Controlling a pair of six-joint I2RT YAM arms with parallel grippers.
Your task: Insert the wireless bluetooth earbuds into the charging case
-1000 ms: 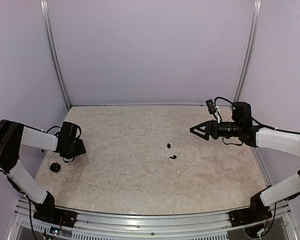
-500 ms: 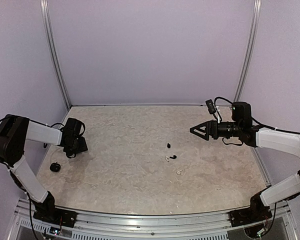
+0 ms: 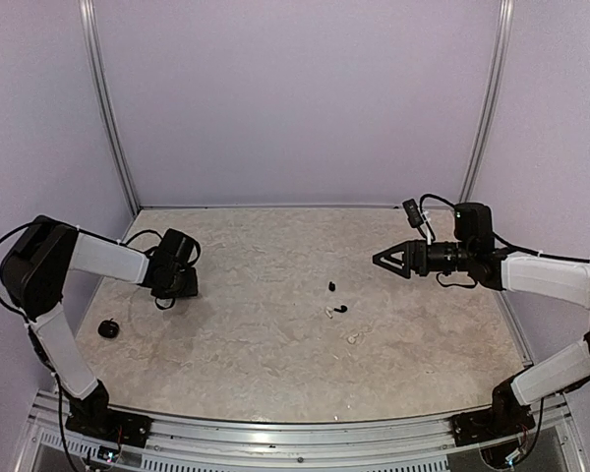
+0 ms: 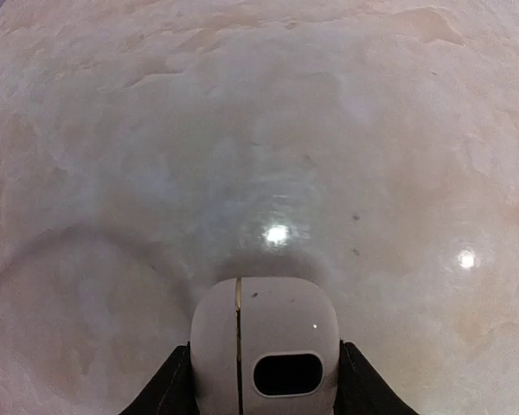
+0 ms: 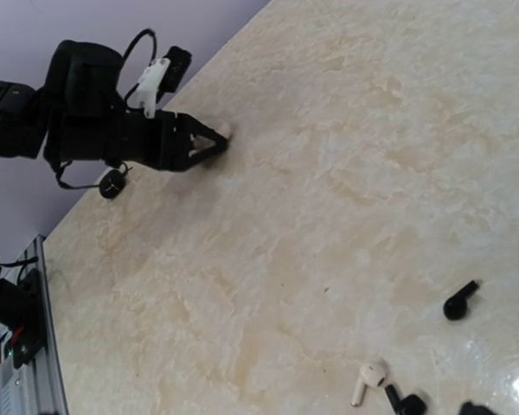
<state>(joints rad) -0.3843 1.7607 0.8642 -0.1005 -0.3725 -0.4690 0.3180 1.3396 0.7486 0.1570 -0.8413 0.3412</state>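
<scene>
My right gripper takes hold of the charging case (image 4: 264, 346) next, by the end that my left gripper leaves free, to allow handover and opening.
My left gripper (image 3: 189, 285) is shut on a closed white charging case (image 4: 264, 346), held low over the left side of the table; its black fingers (image 4: 169, 391) press both sides of the case. The gripper also shows in the right wrist view (image 5: 209, 141). Two black earbuds (image 3: 331, 286) (image 3: 342, 308) and two white earbuds (image 3: 328, 313) (image 3: 354, 338) lie loose at mid-table. The right wrist view shows a black earbud (image 5: 460, 300), a white one (image 5: 368, 379) and another black one (image 5: 405, 403). My right gripper (image 3: 377, 258) hovers open and empty, right of the earbuds.
A small round black object (image 3: 106, 328) lies near the table's left edge, also in the right wrist view (image 5: 112, 183). Purple walls with metal posts (image 3: 108, 108) enclose the marble table (image 3: 265, 364).
My left gripper has moved to the right, toward mid-table, carrying the white case. The right arm and the earbuds have stayed put.
</scene>
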